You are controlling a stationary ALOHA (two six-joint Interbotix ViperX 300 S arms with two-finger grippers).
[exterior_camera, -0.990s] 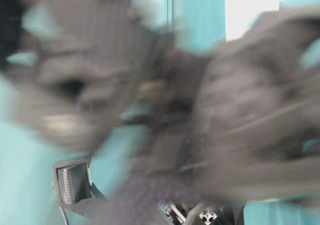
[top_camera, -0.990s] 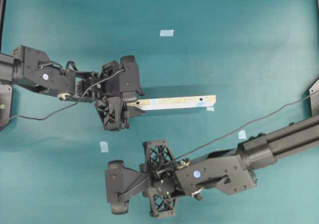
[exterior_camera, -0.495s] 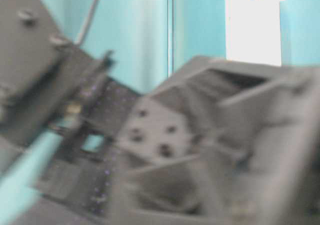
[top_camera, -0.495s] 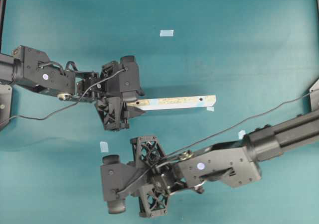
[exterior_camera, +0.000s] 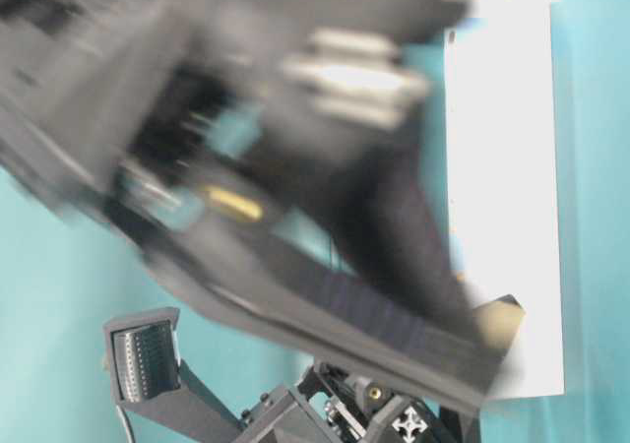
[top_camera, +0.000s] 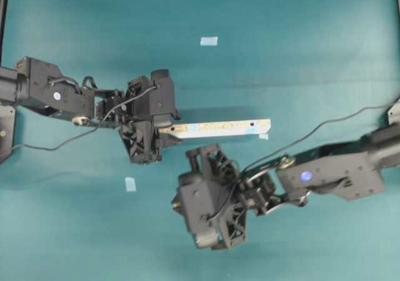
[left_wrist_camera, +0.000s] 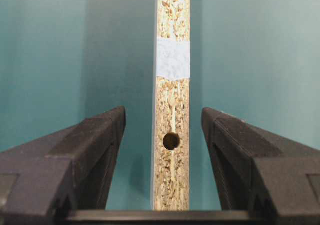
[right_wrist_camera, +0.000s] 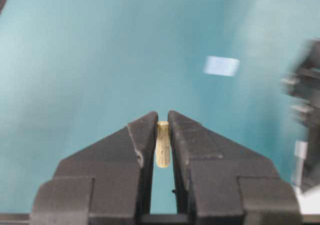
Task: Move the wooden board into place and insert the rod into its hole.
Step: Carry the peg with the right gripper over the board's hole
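The left gripper grabs the end of the board (top_camera: 215,128) around the hole (top_camera: 172,129) next, to hold the board in place for the rod.
The wooden board (top_camera: 215,128) stands on its long edge at the table's middle, its chipboard edge up. A light-blue patch (left_wrist_camera: 173,59) and a round hole (left_wrist_camera: 171,141) show on that edge. My left gripper (top_camera: 167,131) is open around the board's left end, with a gap of table showing on each side. The table-level view shows the board's white face (exterior_camera: 502,217) behind a blurred arm. My right gripper (right_wrist_camera: 162,116) is shut on the rod (right_wrist_camera: 162,145), a short cream peg upright between the fingertips. In the overhead view that gripper (top_camera: 185,201) hangs just below the board.
Pale-blue tape squares lie on the teal table at the back (top_camera: 209,41), at the front left (top_camera: 130,183) and beside the board's right end (top_camera: 264,137). A black cable (top_camera: 325,126) trails from the right arm. A dark post (top_camera: 3,12) stands at the left edge.
The right arm has swung from the front left up and rightwards, closer under the board, still gripping the rod. The left arm and the board have stayed put.
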